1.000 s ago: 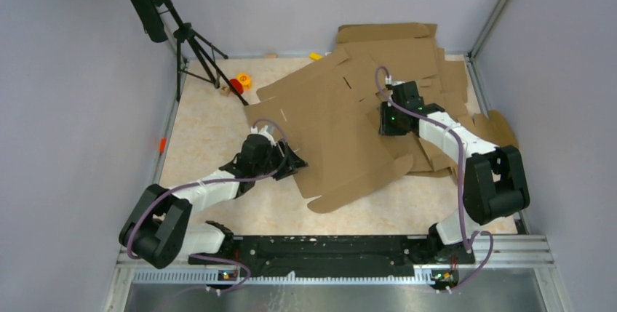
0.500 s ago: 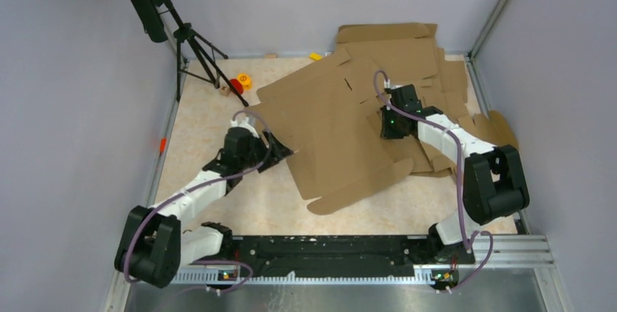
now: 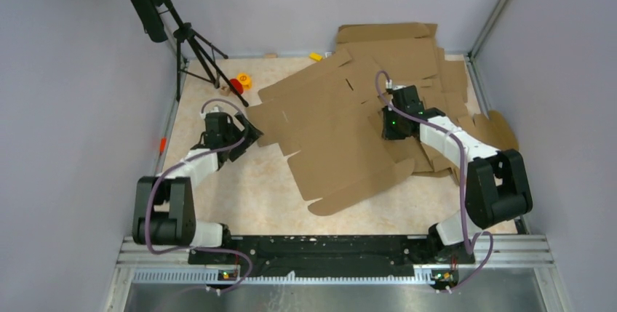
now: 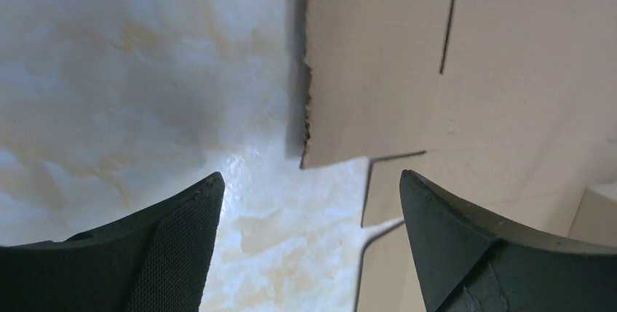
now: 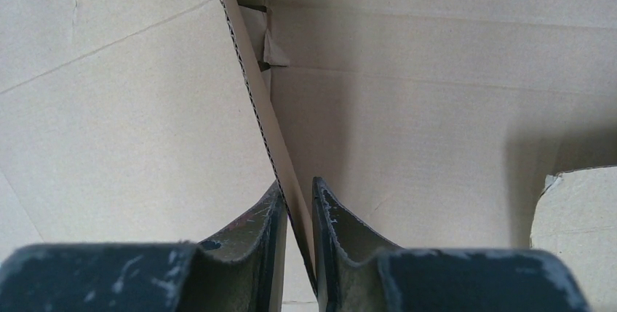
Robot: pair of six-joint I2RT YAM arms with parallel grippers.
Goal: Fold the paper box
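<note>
The paper box's corner flap edge [image 4: 313,106], opposite my right gripper, is the part my left gripper needs to grab next, so the box can be turned for folding.
The paper box [image 3: 335,130] is a large flat brown cardboard blank with slits, lying across the middle of the table. My right gripper [image 3: 395,124] is shut on its right edge; the right wrist view shows the corrugated edge [image 5: 273,137] pinched between the fingers [image 5: 298,206]. My left gripper [image 3: 244,132] is open and empty at the blank's left corner. In the left wrist view the gripper [image 4: 309,188] hovers over the table with the corner flap [image 4: 378,72] and a slit just beyond.
Several other cardboard blanks [image 3: 444,86] are stacked at the back right, under and behind the box. A black tripod [image 3: 193,43] stands at the back left with small coloured toys [image 3: 240,81] beside it. Metal frame rails [image 3: 171,130] edge the table.
My left arm has swung left and back, from over the box's lower left part to its left corner. The box has shifted slightly. The right gripper has kept its hold.
</note>
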